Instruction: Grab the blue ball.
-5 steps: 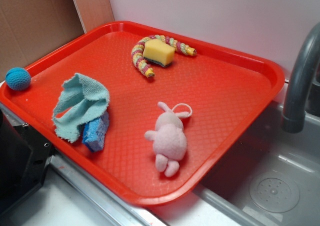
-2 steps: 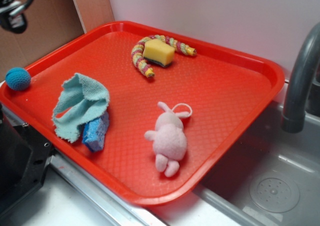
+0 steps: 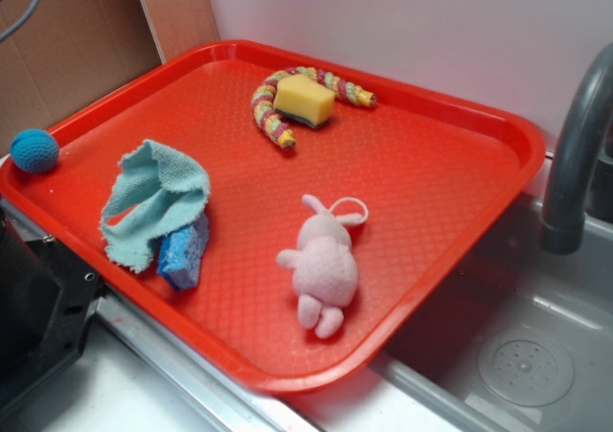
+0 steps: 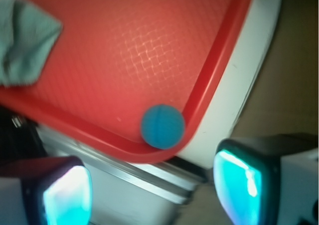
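The blue ball (image 3: 34, 150) is in the red tray. My gripper should next grab it by its round knitted sides to pick it out.
The blue ball (image 3: 34, 150) is a small knitted sphere resting in the far left corner of the red tray (image 3: 460, 116). From the wrist camera, the blue ball (image 4: 162, 126) sits in the tray's rounded corner, just ahead of my gripper (image 4: 154, 192). The gripper is high above it, open, with nothing between its teal pads (image 4: 67, 197). In the exterior view the gripper is out of frame; only a grey cable shows at the top left.
On the tray lie a pale teal cloth (image 3: 153, 200) over a blue sponge (image 3: 184, 252), a pink plush (image 3: 324, 265), and a yellow sponge (image 3: 304, 99) on a striped yarn rope. A grey faucet (image 3: 575, 154) and sink stand at right. Cardboard backs the left.
Part of the arm showed at the top left 0.4 s ago and has since left the exterior view. The objects on the tray have not moved.
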Controlling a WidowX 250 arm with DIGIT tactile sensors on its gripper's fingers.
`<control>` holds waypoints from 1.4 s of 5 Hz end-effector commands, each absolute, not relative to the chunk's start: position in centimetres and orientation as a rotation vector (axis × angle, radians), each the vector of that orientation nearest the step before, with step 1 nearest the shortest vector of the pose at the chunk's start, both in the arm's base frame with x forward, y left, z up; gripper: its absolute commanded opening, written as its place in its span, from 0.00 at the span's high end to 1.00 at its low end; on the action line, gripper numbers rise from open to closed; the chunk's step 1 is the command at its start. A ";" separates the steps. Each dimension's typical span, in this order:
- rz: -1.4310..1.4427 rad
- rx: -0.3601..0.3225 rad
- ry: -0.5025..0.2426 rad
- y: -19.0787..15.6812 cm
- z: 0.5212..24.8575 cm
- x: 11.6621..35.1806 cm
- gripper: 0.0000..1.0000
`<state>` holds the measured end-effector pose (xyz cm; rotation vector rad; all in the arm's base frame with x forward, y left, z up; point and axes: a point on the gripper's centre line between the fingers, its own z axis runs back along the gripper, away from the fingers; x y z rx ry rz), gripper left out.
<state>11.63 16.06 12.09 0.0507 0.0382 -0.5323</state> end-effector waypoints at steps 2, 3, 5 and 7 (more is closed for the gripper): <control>-0.829 0.282 0.215 16.0 7.4 13.4 0.00; -0.831 0.258 0.286 16.6 4.8 13.4 0.00; -0.842 0.228 0.395 16.6 2.0 13.2 1.00; -0.675 0.388 0.295 15.3 8.2 13.6 1.00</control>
